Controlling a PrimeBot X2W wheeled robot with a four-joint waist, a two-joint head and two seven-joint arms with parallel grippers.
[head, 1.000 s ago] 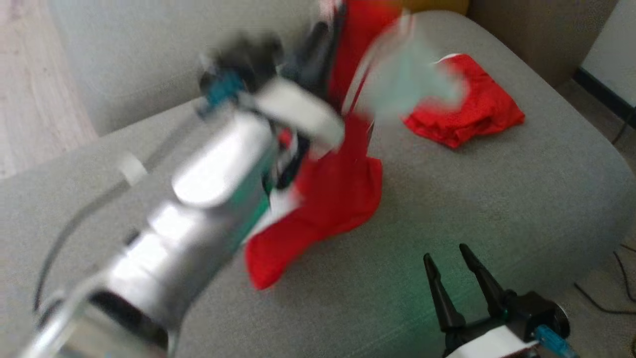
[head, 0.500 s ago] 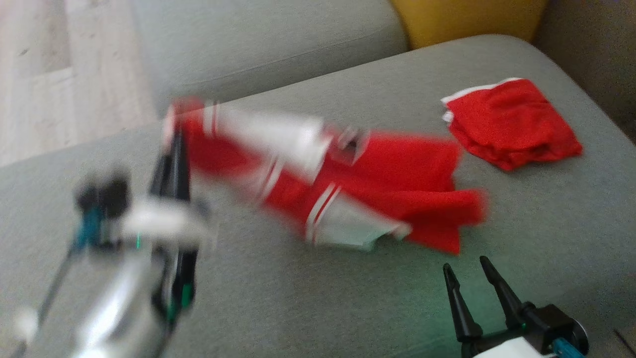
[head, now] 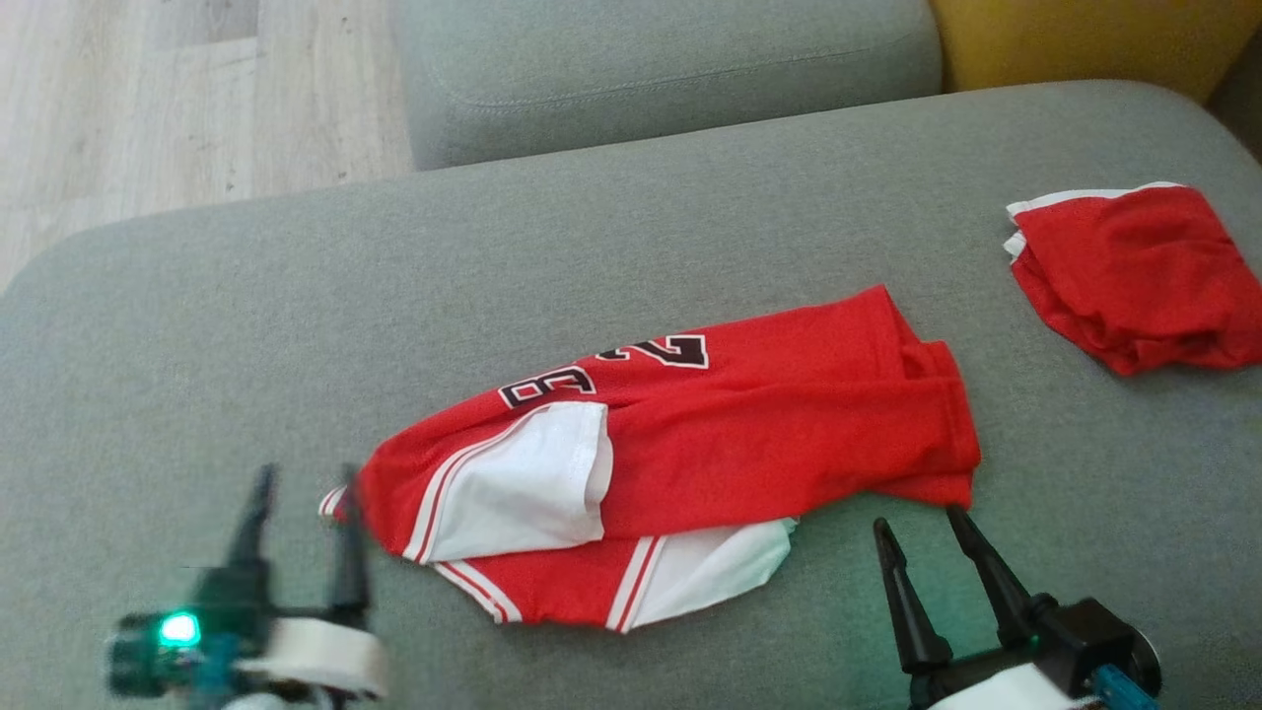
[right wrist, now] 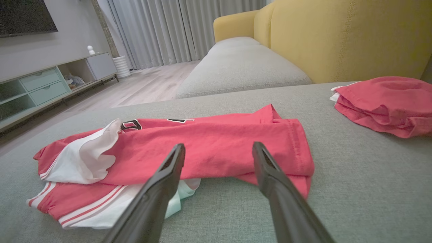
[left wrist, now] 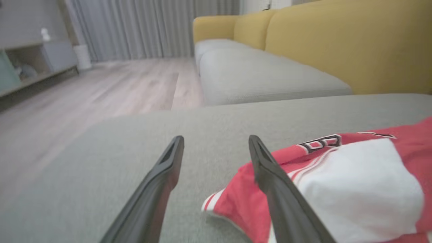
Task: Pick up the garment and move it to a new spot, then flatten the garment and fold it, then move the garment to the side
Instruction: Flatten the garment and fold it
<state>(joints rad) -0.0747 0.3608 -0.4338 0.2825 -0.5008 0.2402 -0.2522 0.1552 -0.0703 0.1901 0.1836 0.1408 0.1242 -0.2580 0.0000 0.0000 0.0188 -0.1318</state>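
Observation:
The red jersey (head: 769,414) needs to be spread flat before folding, so my left gripper next needs to grab it by its white sleeve corner (head: 575,473).
A red jersey, the garment (head: 749,424), lies crumpled lengthwise on the grey sofa cushion (head: 296,296), with white sleeves and striped trim at its left end and black numbers on top. My left gripper (head: 306,483) stands open just left of the garment's left corner, with nothing between its fingers. In the left wrist view the garment (left wrist: 354,182) lies beside and behind the right finger of the left gripper (left wrist: 216,140). My right gripper (head: 917,523) is open just in front of the garment's right hem. From the right wrist, the garment (right wrist: 236,131) stretches beyond the right gripper (right wrist: 219,145).
A second red garment (head: 1134,276) lies bundled at the cushion's far right, seen also as a red bundle (right wrist: 384,101) from the right wrist. Another grey seat cushion (head: 670,69) and a yellow backrest (head: 1085,39) are behind. Wooden floor (head: 148,99) lies beyond the cushion's left edge.
The left gripper swept the garment down and left from a raised hold, laid it on the cushion and opened off it. The head view has shifted. The right gripper stayed open.

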